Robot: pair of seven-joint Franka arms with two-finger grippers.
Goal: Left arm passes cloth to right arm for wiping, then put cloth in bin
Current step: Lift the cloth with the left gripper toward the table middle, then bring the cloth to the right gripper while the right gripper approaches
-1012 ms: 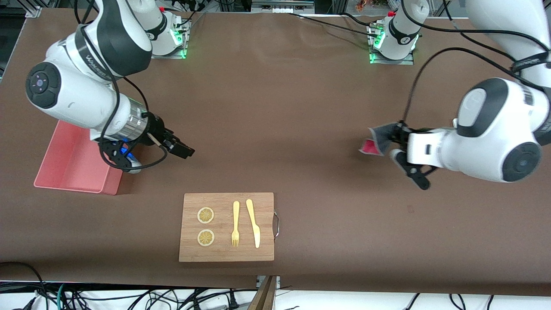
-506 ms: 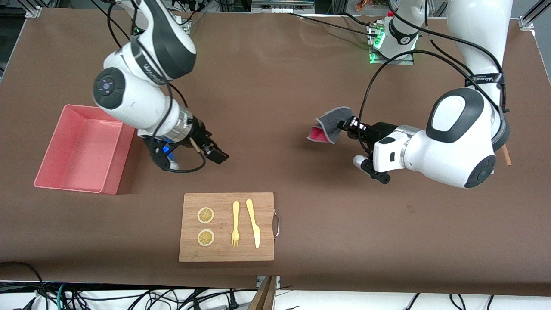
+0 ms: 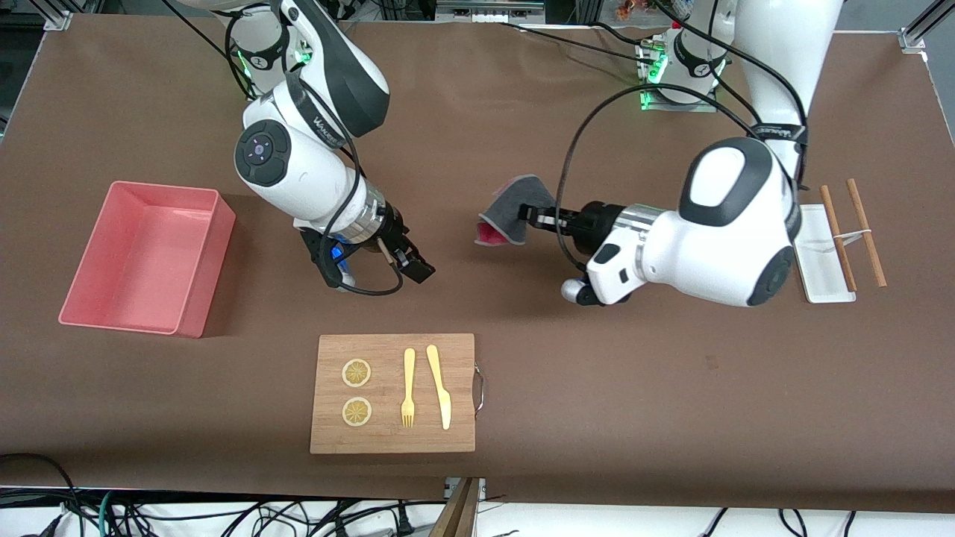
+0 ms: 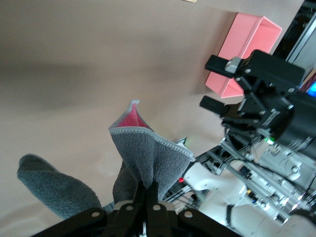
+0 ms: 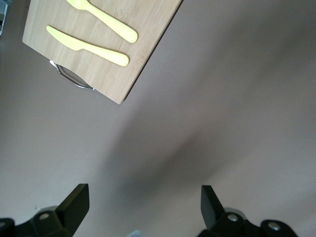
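Note:
Next, my right gripper grabs the cloth (image 3: 509, 211) by its edge with the red-pink inner side (image 3: 489, 234), to take it over for wiping.
My left gripper (image 3: 531, 215) is shut on the cloth (image 3: 509, 211), dark grey with a red-pink inner face, and holds it in the air over the middle of the table. In the left wrist view the cloth (image 4: 148, 153) hangs pinched between the shut fingers (image 4: 146, 197). My right gripper (image 3: 414, 267) is open and empty, in the air over the bare table between the cloth and the pink bin (image 3: 142, 257); it also shows in the left wrist view (image 4: 217, 84). The bin stands at the right arm's end (image 4: 244, 49). In the right wrist view the gripper (image 5: 143, 202) has its fingers wide apart.
A wooden board (image 3: 393, 393) with two lemon slices, a yellow fork (image 3: 407, 388) and knife (image 3: 439, 385) lies near the front edge; it shows in the right wrist view (image 5: 106, 44). A small white tray (image 3: 821, 253) with two brown sticks lies at the left arm's end.
Both arms have swung toward the table's middle. The left gripper carried the cloth toward the right arm's end; the right gripper moved away from the bin toward the cloth.

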